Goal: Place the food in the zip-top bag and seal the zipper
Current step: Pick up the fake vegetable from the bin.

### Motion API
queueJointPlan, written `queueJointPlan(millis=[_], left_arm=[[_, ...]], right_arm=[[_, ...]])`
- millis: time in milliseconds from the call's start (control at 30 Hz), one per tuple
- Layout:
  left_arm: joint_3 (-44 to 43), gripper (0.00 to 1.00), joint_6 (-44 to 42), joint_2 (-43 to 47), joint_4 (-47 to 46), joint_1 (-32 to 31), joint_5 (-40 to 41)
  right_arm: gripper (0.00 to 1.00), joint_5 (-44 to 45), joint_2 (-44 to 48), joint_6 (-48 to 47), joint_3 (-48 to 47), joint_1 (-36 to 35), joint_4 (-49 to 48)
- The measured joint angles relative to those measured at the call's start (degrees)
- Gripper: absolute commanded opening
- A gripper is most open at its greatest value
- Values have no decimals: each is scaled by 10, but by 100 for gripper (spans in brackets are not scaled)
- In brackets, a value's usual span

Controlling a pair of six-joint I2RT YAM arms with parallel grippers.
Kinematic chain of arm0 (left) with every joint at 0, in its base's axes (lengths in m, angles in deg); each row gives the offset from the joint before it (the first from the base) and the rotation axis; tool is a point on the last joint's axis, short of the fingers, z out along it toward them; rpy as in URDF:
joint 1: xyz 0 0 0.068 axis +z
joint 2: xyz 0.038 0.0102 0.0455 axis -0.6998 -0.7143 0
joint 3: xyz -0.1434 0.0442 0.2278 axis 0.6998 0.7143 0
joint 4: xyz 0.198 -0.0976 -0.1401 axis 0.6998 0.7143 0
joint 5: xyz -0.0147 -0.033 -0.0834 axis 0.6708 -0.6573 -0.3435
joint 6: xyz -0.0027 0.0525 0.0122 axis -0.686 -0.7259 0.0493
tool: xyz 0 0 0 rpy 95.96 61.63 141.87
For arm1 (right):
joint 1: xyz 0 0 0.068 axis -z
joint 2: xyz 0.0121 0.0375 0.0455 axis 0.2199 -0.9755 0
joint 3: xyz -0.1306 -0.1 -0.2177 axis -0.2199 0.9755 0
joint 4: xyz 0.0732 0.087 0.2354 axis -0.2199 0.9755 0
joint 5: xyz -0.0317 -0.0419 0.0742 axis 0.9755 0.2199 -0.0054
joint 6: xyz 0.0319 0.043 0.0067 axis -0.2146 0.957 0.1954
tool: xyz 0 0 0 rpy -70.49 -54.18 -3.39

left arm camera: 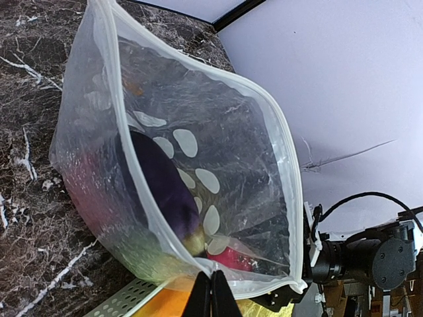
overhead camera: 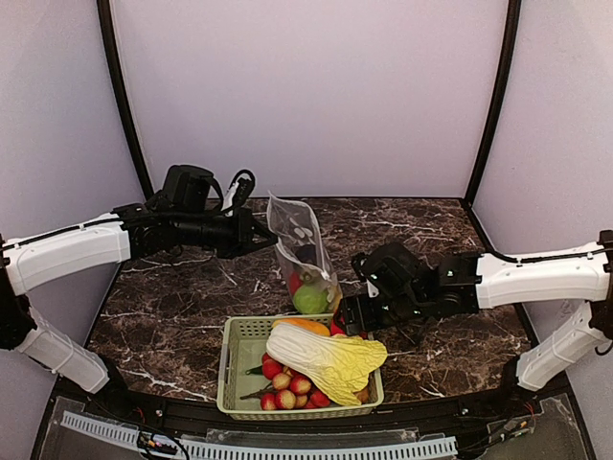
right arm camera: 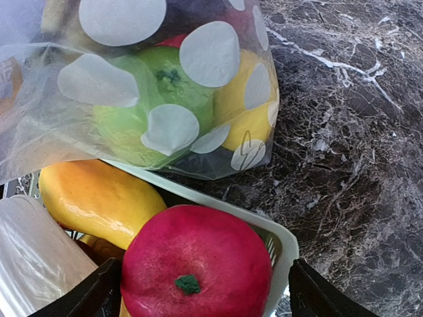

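Observation:
The magenta-pink fruit (right arm camera: 198,261) sits deep between both fingers, so my right gripper closes on the fruit next.
The clear dotted zip-top bag (overhead camera: 299,244) stands upright behind the basket with its mouth open. My left gripper (overhead camera: 271,240) is shut on the bag's white zipper edge (left arm camera: 218,281) and holds it up. Inside the bag are a green apple (right arm camera: 149,99), a yellow lemon (right arm camera: 246,109), a dark purple piece (left arm camera: 158,178) and something red (left arm camera: 231,257). My right gripper (right arm camera: 205,287) is open, with its fingers on either side of the magenta-pink round fruit (right arm camera: 198,261) in the basket's far right corner. The napa cabbage (overhead camera: 330,356) lies across the basket.
The pale green slotted basket (overhead camera: 237,369) sits at the table's near edge and also holds an orange-yellow fruit (right arm camera: 92,195) and several small red and pink pieces (overhead camera: 287,385). The bag's bottom leans against the basket's far rim (right arm camera: 281,241). The table is dark marble (overhead camera: 172,316).

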Motion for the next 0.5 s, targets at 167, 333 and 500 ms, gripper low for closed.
queueJointPlan(millis=[167,333,500], left_arm=[[0,1,1,0,0,0,0],[0,1,2,0,0,0,0],[0,1,2,0,0,0,0]], right_arm=[[71,-5,-9,-3,-1,1,-5],[59,-10,-7,-5,-1,1,-9],[57,-7,26,-5,-1,1,0]])
